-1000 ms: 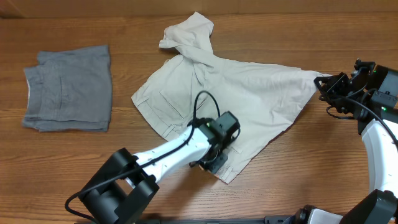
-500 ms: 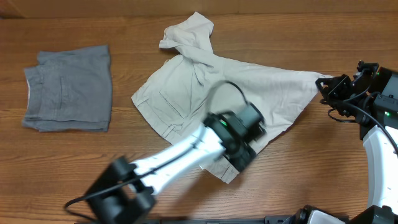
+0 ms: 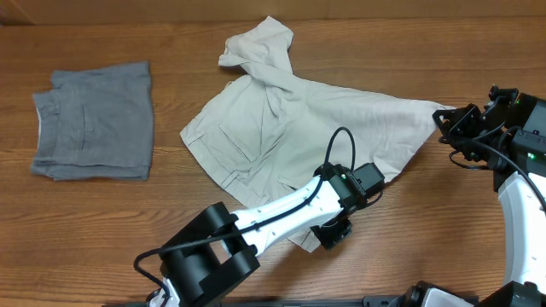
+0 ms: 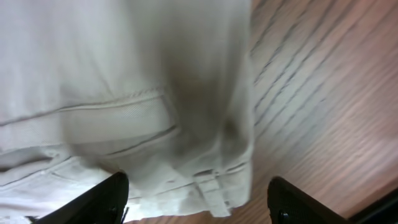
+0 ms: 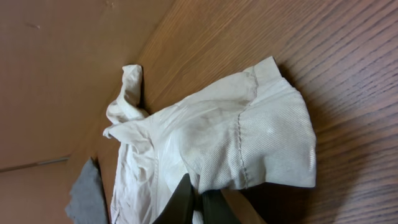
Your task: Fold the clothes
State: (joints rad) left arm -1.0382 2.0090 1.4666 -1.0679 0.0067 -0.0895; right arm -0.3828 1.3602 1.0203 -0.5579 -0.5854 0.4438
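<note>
The shorts need to be spread out for folding, so my left gripper should next grab their waistband corner (image 3: 308,241) (image 4: 222,190) by the belt loop, opposite my right gripper.
The clothes, a pair of pale beige shorts (image 3: 299,128), lie spread and rumpled in the middle of the table, one leg bunched toward the far edge. My left gripper (image 3: 331,234) hovers over their near corner, open. In the left wrist view its two black fingers (image 4: 106,200) stand wide apart on either side of the waistband corner with a belt loop (image 4: 211,194), which rests on the wood. My right gripper (image 3: 442,116) is at the shorts' right corner. In the right wrist view it (image 5: 200,199) is shut on a fold of the beige cloth (image 5: 249,143).
A folded pair of darker grey shorts (image 3: 94,124) lies at the far left of the table, and its edge shows in the right wrist view (image 5: 87,193). Bare wooden tabletop (image 3: 426,222) lies around the garments. The right arm's white link (image 3: 520,205) stands by the right edge.
My left gripper has opened and slid to the right along the shorts' near edge. The right gripper still holds the right corner in the same place.
</note>
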